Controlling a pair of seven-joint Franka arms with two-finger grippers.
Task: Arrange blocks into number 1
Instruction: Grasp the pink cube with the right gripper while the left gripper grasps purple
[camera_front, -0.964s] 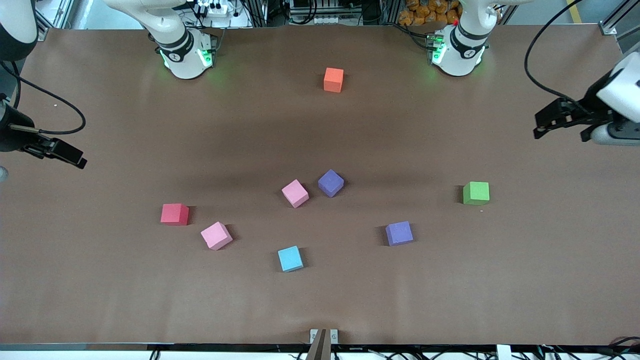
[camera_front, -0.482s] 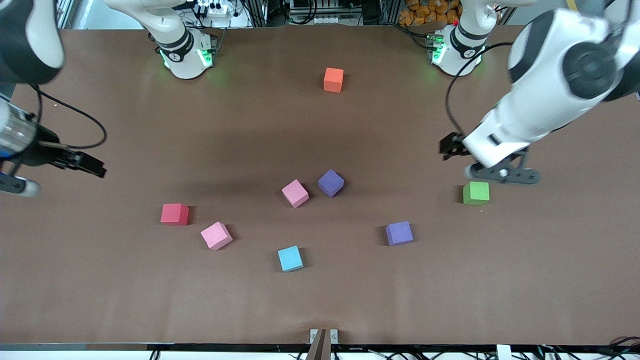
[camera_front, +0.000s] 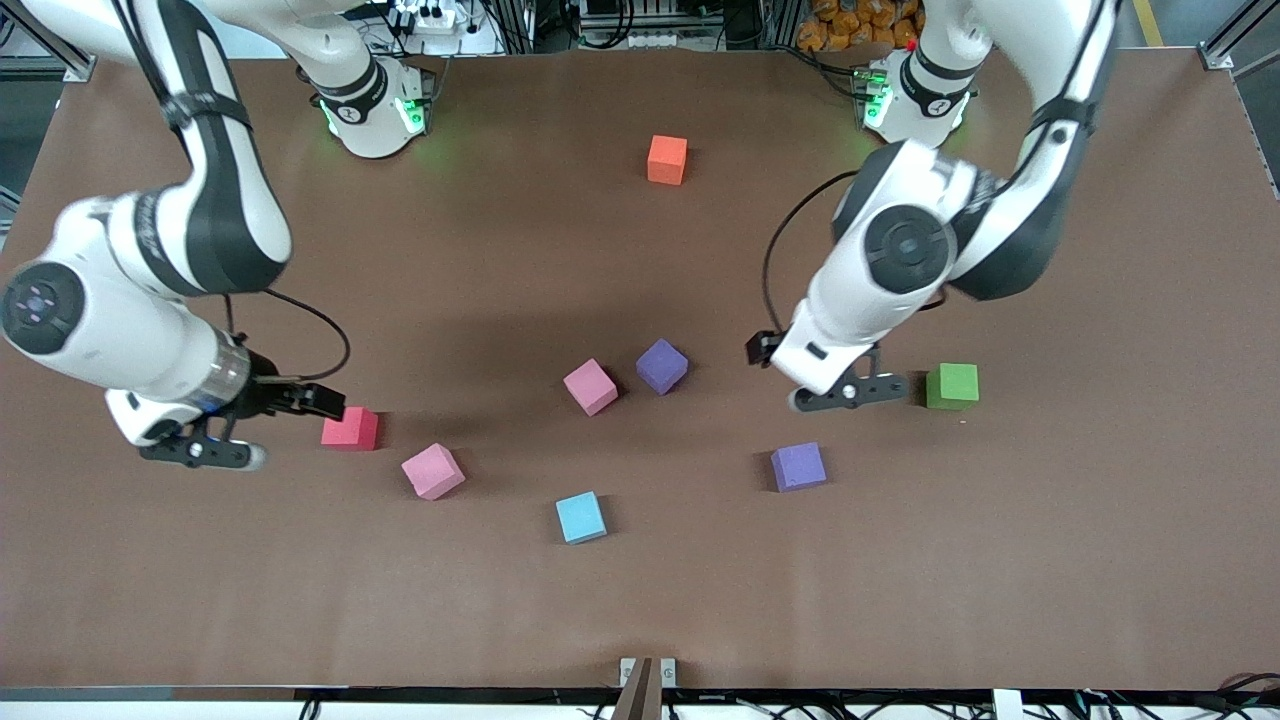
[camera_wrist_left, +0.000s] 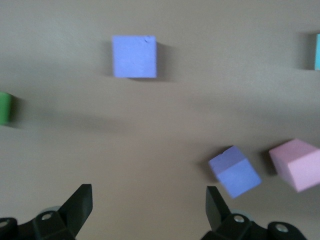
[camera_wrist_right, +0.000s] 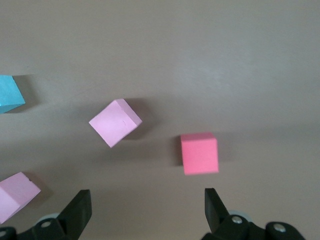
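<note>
My left gripper grabs the purple block beside the pink block (camera_front: 591, 388) by its opposite sides next, to build the number 1.
The blocks lie scattered on the brown table. The orange block (camera_front: 667, 159) sits near the robot bases. A pink block (camera_front: 590, 386) and a purple block (camera_front: 661, 365) lie close together mid-table. A second purple block (camera_front: 798, 466) and a second pink block (camera_front: 432, 470) lie nearer the front camera. My left gripper (camera_front: 850, 393) hangs open and empty over bare table above the second purple block (camera_wrist_left: 134, 56); its fingers (camera_wrist_left: 80, 202) hold nothing. My right gripper (camera_front: 200, 452) hangs open over bare table beside the red cube, its fingers (camera_wrist_right: 79, 207) empty, with a pink block (camera_wrist_right: 115, 122) ahead.
A red cube (camera_front: 349, 428) lies beside the second pink block, toward the right arm's end. A light blue cube (camera_front: 580, 517) is nearest the front camera. A green cube (camera_front: 951, 386) sits toward the left arm's end, close to the left gripper.
Both arms have swung in from the table's ends toward the middle and come lower over the table. Both grippers stayed open. No block has moved.
</note>
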